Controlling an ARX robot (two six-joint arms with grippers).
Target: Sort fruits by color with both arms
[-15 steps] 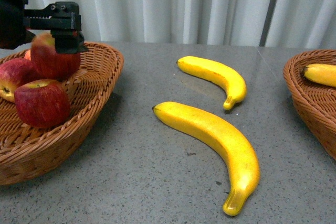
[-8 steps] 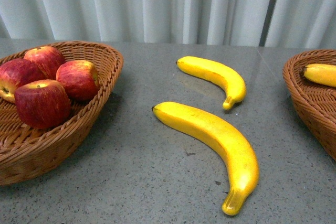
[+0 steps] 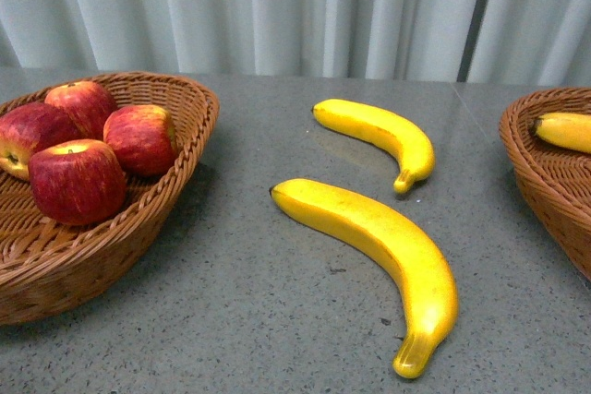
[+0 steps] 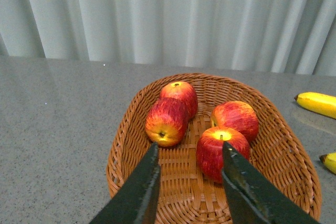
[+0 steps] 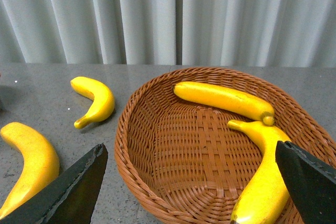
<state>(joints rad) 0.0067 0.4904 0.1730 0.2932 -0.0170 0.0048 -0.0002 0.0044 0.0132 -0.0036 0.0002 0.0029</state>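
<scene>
My right gripper grabs the long yellow banana by its curved body next, to sort yellow fruit into the banana basket.
Several red apples lie in the left wicker basket. In the left wrist view my left gripper is open above that basket, with the apples well below its fingertips. Two yellow bananas lie on the table, a short one and a long one. My right gripper stands wide open over the right basket, which holds two bananas. Neither arm shows in the front view.
The grey table ends at a pale curtain behind. The right basket sits at the front view's right edge with a banana showing in it.
My left gripper, which was over the left basket at an apple, has risen out of the front view. That apple now rests in the basket beside the others.
</scene>
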